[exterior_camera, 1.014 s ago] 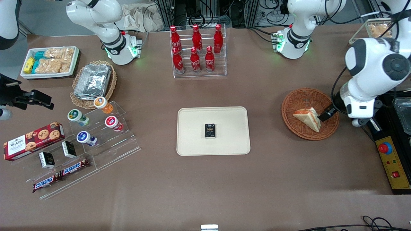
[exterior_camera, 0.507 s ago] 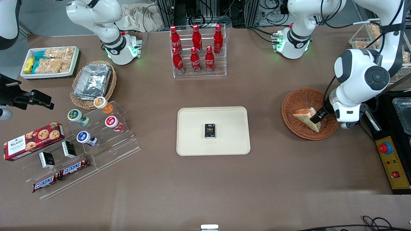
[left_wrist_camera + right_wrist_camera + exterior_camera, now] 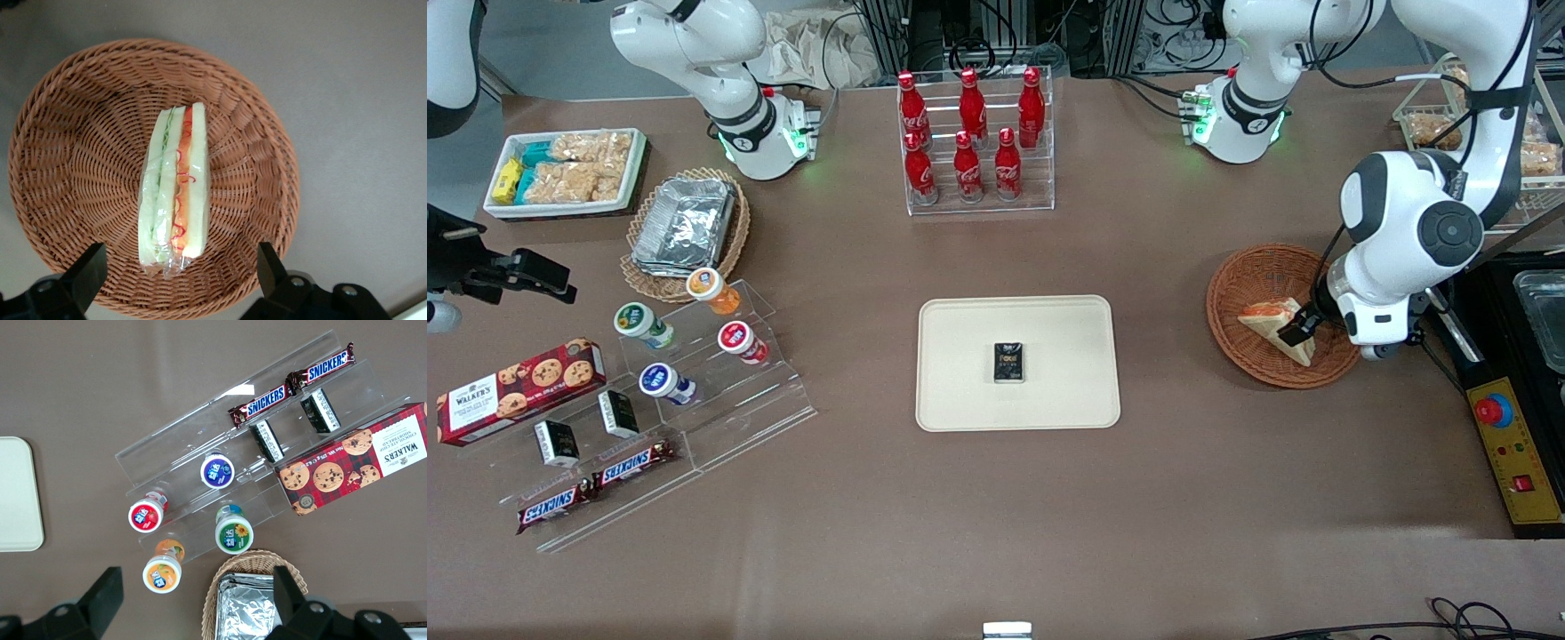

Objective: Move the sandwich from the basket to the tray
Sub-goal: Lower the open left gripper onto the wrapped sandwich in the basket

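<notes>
My gripper will next take hold of the sandwich by the wrapped bread around its middle, so that I can place the sandwich on the tray.
The sandwich, a clear-wrapped white bread wedge with orange-red and green filling, lies in the round reddish-brown wicker basket toward the working arm's end of the table. My gripper hovers over the basket at the sandwich's nearer end. In the left wrist view the gripper is open, its black fingers straddling the sandwich above the basket with wide gaps on both sides. The cream-beige tray lies at the table's middle; its rounded corner also shows in the right wrist view.
A small black box lies on the tray. A clear rack of red cola bottles stands farther from the camera than the tray. A yellow control box sits at the table edge beside the basket. Snack displays fill the parked arm's end.
The arm has come down over the basket. The gripper has moved down closer to the sandwich's nearer end, still open. The sandwich has not moved.
</notes>
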